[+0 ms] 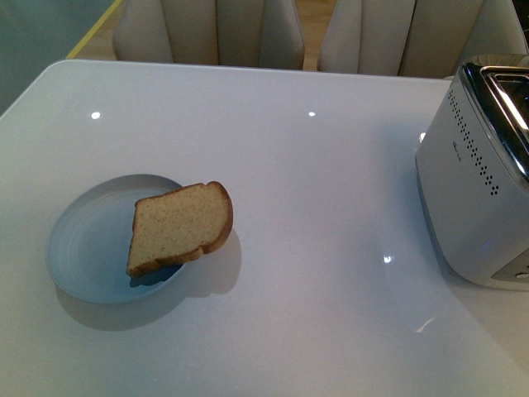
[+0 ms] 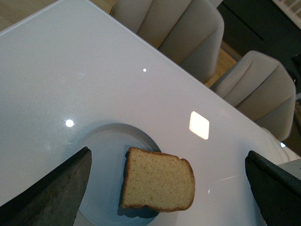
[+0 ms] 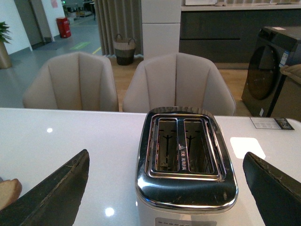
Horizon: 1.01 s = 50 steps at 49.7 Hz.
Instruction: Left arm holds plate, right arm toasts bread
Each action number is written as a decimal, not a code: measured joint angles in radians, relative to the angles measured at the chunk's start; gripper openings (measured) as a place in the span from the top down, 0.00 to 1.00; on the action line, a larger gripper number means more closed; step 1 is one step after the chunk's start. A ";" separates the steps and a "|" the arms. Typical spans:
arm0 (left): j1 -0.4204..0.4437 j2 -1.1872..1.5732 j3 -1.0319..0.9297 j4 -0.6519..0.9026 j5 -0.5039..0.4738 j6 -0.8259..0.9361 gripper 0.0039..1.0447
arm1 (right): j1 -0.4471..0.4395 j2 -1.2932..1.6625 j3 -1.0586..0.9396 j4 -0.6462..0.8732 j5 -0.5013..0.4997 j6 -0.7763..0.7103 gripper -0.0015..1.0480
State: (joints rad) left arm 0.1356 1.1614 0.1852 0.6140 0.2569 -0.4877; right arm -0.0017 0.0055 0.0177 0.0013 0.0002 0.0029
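Observation:
I need to hold the plate while the bread [image 1: 180,227] gets toasted, so I should grab the plate by its bread-free rim [image 1: 52,246] with my left gripper next.
A pale blue-grey plate [image 1: 87,244] lies on the white table at the left. A slice of brown bread [image 1: 180,227] rests tilted on its right rim, overhanging the table. In the left wrist view the plate [image 2: 101,155] and the bread [image 2: 157,181] lie below my left gripper [image 2: 167,188], which is open and hangs above them, its dark fingers [image 2: 56,188] far apart. My right gripper [image 3: 164,188] is open above the toaster [image 3: 186,169], whose two slots are empty. A bit of the bread [image 3: 7,192] shows at that view's edge. Neither arm shows in the front view.
The white and chrome toaster [image 1: 479,174] stands at the picture's right edge. Beige chairs [image 1: 215,29] stand behind the table's far edge. Bare white tabletop [image 1: 331,207] lies between plate and toaster.

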 joint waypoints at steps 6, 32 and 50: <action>0.030 0.349 0.065 0.179 0.014 0.036 0.07 | 0.000 0.000 0.000 0.000 0.000 0.000 0.09; 0.018 1.063 0.327 0.309 -0.005 0.123 0.07 | 0.000 0.000 0.000 0.000 0.000 0.000 0.09; -0.009 1.200 0.457 0.260 -0.027 0.140 0.07 | 0.000 0.000 0.000 0.000 0.000 0.000 0.09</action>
State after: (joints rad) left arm 0.1268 2.3615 0.6426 0.8738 0.2302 -0.3481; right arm -0.0017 0.0055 0.0177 0.0013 0.0002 0.0029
